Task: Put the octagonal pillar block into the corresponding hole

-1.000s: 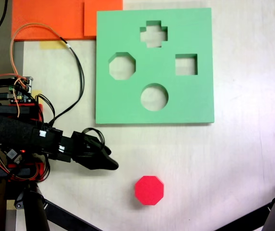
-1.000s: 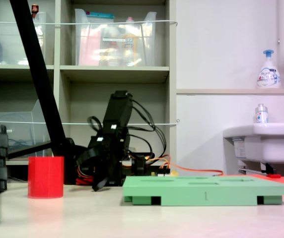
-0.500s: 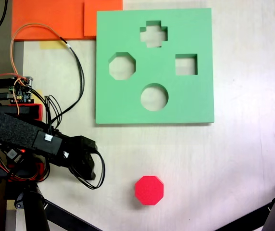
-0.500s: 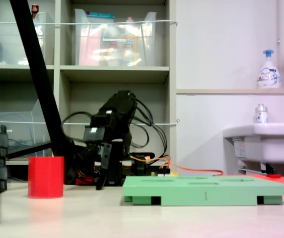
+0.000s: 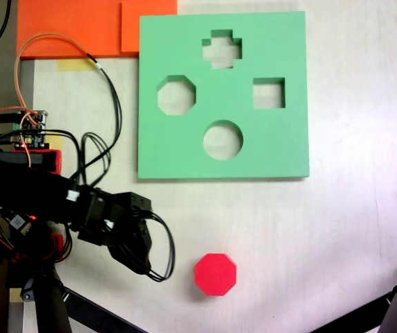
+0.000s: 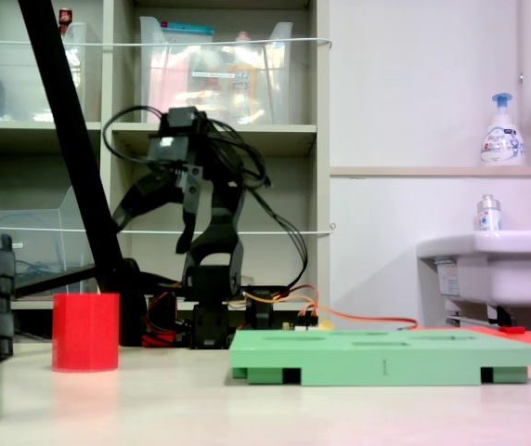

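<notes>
The red octagonal pillar block has flat sides and should go into the board's eight-sided hole. My gripper will next grab the block by those sides.
The red octagonal pillar block stands on the pale table, near the bottom edge of the first exterior view and well below the green foam board. The eight-sided hole is on the board's left side, with nothing in it. My gripper hovers to the left of the block, apart from it. In the second exterior view the gripper hangs high above the table, right of and above the block. Its jaws are spread, with nothing between them. The board lies flat at the right.
The board also has cross, square and round cutouts. Orange foam sheets lie at top left. Loose cables and the arm's base fill the left side. Black tripod legs stand at the bottom corners.
The arm has swung toward the red block and lifted from near the table to well above it. The jaws have spread apart. The block and board have not moved.
</notes>
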